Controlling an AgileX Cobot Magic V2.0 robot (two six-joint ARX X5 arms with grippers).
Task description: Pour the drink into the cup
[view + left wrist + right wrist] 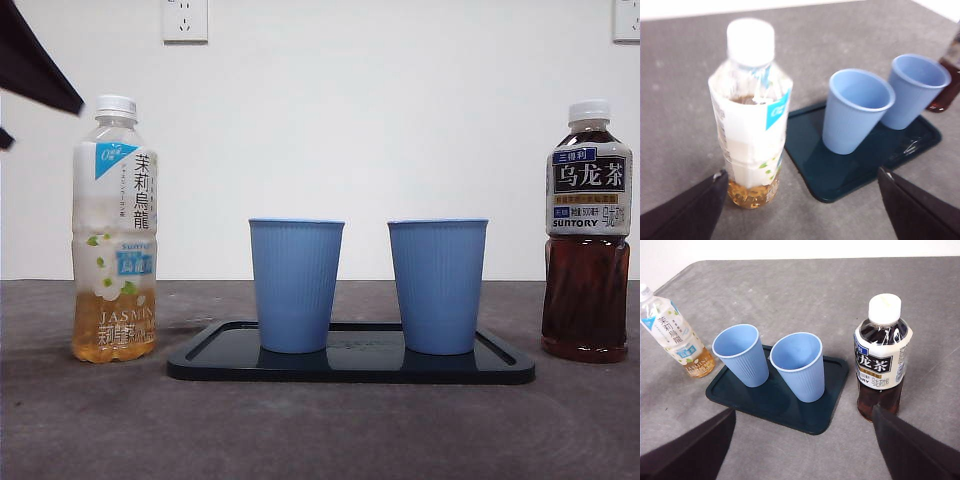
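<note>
My left gripper should grab the jasmine tea bottle around its labelled body (114,220) next, so it can pour the drink into the cup (295,280).
Two drinks stand capped on the table. A jasmine tea bottle (115,230) with pale amber liquid is at the left, and a dark oolong tea bottle (587,230) is at the right. Between them, two empty blue cups (295,285) (437,285) stand upright on a dark tray (350,368). My left gripper (802,174) is open above and short of the jasmine bottle (751,115), which shows close to one jaw. My right gripper (802,411) is open too, high above the table, with the oolong bottle (882,357) and the cups (797,365) ahead of it. Neither holds anything.
A black part of the left arm (35,65) shows at the top left corner of the front view, above the jasmine bottle. A white wall with sockets (185,20) closes the back. The grey tabletop (320,430) runs in front of the tray.
</note>
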